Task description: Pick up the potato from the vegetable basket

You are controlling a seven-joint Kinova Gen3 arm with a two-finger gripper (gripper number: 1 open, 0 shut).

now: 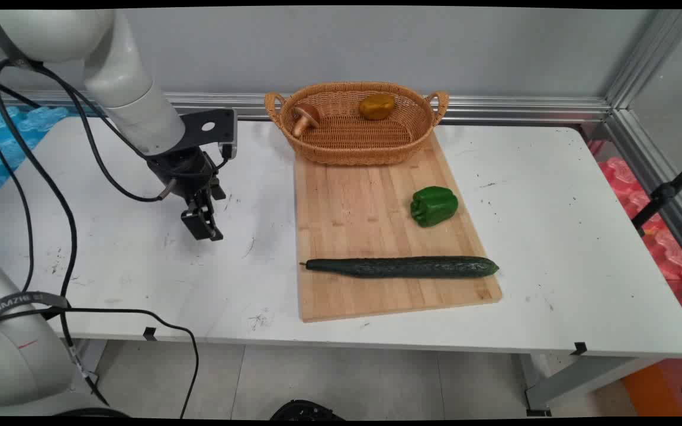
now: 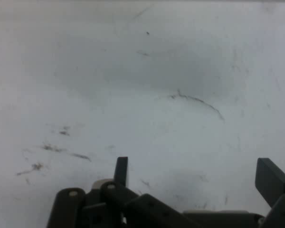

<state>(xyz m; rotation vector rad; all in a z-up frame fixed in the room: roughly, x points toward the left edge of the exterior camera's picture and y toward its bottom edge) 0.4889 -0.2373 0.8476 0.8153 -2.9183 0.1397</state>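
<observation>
The potato's rounded middle is the part my gripper needs to grab next, so that the yellow-brown potato can be lifted out of the wicker basket (image 1: pixel 353 148); my gripper should close around its rounded middle (image 1: pixel 377 106).
My black gripper (image 1: pixel 203 228) hangs just above the bare white table (image 1: pixel 140 260) on its left side, well to the left of the wooden cutting board (image 1: pixel 370 219). In the hand view the gripper (image 2: pixel 194 173) stands open, with only scuffed table surface between its fingers (image 2: pixel 121 170). It holds nothing. On the board lie a long dark green cucumber (image 1: pixel 403 267) near the front edge and a green bell pepper (image 1: pixel 433 205) to the right. A wicker basket (image 1: pixel 353 148) at the board's far end holds a brown mushroom (image 1: pixel 304 116) and a yellow-brown potato (image 1: pixel 376 106).
Black cables (image 1: pixel 63 195) hang from the arm at the left and trail over the table's front edge. An aluminium rail and wall (image 1: pixel 495 109) close off the back. A black tripod leg (image 1: pixel 666 192) slants in at the right edge.
</observation>
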